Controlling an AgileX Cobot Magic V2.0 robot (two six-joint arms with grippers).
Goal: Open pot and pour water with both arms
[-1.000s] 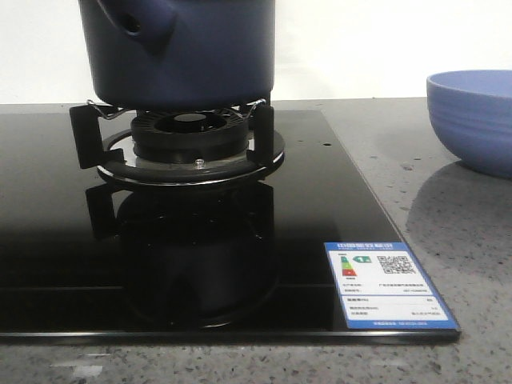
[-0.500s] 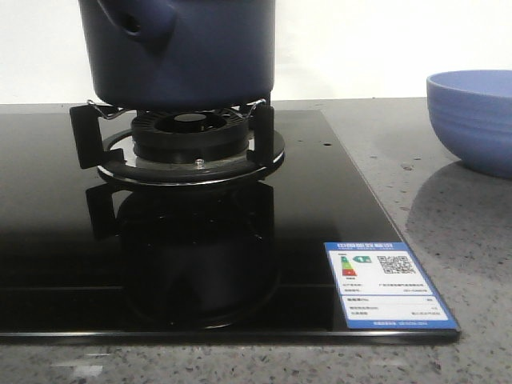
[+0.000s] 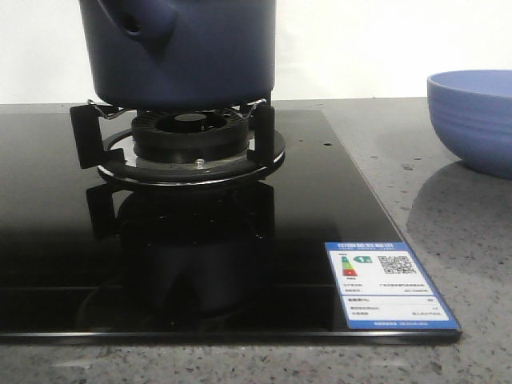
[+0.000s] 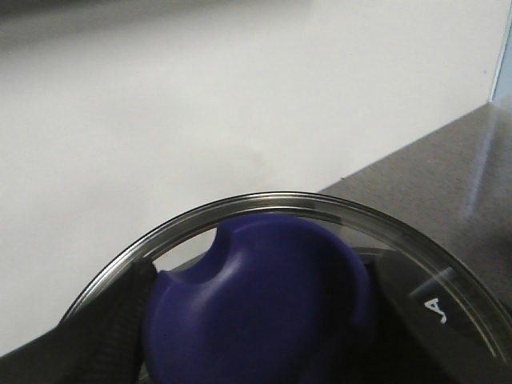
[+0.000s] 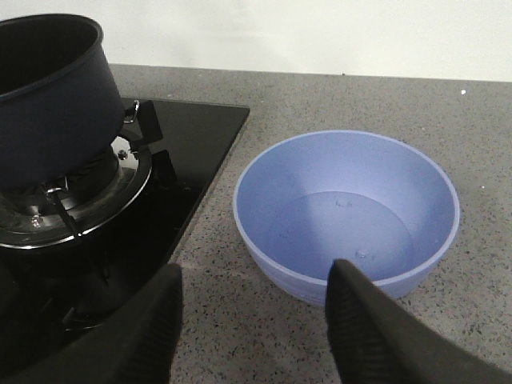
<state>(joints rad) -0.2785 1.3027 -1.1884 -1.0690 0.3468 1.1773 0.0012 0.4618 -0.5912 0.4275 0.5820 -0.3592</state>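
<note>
The bowl is wider than my open fingers, so my right gripper will next pinch it by its thin rim (image 5: 457,218) on the side away from the stove.
The dark navy pot (image 3: 192,56) stands on the burner grate (image 3: 88,132), its stubby hollow handle (image 3: 140,20) pointing front-left. In the right wrist view the pot (image 5: 48,88) has no lid on it. My left gripper (image 4: 256,320) is shut on the blue knob (image 4: 264,296) of a glass lid (image 4: 320,204) and holds it in the air in front of the white wall. My right gripper (image 5: 256,320) is open and empty above the stone counter, between the stove and the bowl. Neither gripper shows in the front view.
A lighter blue ribbed bowl (image 3: 472,120) stands on the grey counter right of the stove; it also shows in the right wrist view (image 5: 348,212). The black glass stove top (image 3: 320,200) carries a label sticker (image 3: 390,284) at its front right corner.
</note>
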